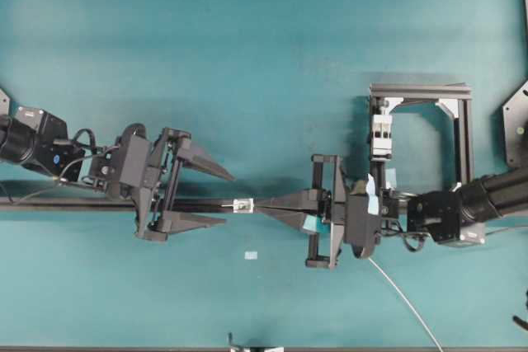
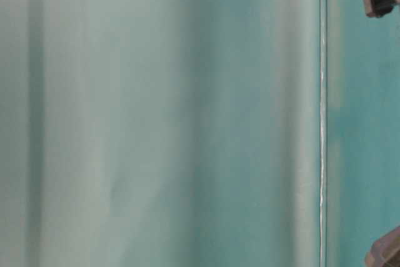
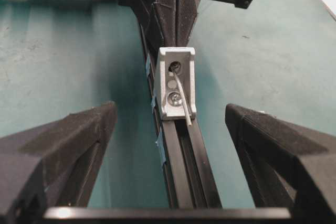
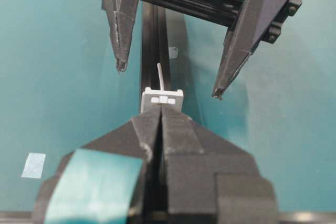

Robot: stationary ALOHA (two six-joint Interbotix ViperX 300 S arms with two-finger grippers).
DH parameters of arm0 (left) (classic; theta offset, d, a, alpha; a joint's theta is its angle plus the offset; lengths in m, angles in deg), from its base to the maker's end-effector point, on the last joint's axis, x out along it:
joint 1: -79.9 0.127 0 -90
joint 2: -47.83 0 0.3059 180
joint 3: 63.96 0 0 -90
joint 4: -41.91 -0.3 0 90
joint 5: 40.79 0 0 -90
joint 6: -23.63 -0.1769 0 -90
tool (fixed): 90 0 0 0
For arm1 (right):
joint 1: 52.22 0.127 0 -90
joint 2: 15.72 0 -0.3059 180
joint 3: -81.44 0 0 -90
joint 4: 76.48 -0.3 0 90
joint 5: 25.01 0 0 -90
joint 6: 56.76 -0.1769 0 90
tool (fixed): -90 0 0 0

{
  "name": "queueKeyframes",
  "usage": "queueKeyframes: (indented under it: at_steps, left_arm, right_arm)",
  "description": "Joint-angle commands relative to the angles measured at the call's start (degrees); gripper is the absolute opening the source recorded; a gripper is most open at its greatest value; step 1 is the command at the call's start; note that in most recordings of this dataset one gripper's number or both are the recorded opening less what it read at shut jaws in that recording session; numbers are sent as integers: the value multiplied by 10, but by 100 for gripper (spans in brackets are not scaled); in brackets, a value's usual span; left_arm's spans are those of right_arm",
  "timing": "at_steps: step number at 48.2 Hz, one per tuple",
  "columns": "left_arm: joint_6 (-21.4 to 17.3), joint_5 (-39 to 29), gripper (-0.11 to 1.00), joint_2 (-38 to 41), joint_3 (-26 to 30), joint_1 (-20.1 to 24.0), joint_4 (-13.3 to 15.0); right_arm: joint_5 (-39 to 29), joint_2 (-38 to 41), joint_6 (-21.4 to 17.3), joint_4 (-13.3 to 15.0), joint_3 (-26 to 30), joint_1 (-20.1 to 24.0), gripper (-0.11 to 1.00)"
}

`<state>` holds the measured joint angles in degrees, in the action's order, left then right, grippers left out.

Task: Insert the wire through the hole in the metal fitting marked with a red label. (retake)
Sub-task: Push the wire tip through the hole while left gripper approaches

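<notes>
My left gripper will next pinch the wire's tip that pokes out past the fitting's sides, because those sides enclose the thin wire near the hole.
The small silver metal fitting (image 1: pixel 242 204) sits on the long black rail (image 1: pixel 74 204). In the left wrist view the thin silver wire (image 3: pixel 181 98) comes out of the hole (image 3: pixel 175 67) in the fitting (image 3: pixel 164 85), and its end sticks out free above the rail. My right gripper (image 1: pixel 257 206) is shut with its tips against the fitting's right side (image 4: pixel 163 98). The wire tip (image 4: pixel 160 76) pokes out beyond it. The rest of the wire (image 1: pixel 404 298) trails behind the right arm. My left gripper (image 1: pixel 228 199) is open and empty, one finger on each side of the rail (image 3: pixel 170 111). No red label shows.
A black frame (image 1: pixel 464 129) with a white clamp block (image 1: pixel 381 134) stands at the back right. A small pale tape scrap (image 1: pixel 251 255) lies on the teal table in front of the rail. The table-level view is blurred.
</notes>
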<state>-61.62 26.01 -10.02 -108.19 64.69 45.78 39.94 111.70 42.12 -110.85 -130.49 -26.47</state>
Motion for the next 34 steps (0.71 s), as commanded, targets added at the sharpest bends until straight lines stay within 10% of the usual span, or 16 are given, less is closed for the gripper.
queueKeyframes:
  at_steps: [1,11,25,34]
  left_arm:
    - [1,3,57,-9,5,1,-1]
    - [1,3,51,-9,7,1,-1]
    - [2,2,-4,-11,7,1,-3]
    - [4,-1,-10,-13,7,1,-3]
  right_arm:
    - [1,-8,1,3,7,-4,1]
    - [0,-8,1,3,8,-4,1]
    - [0,-8,1,3,8,-4,1]
    - [0,-8,1,3,8,-4,1]
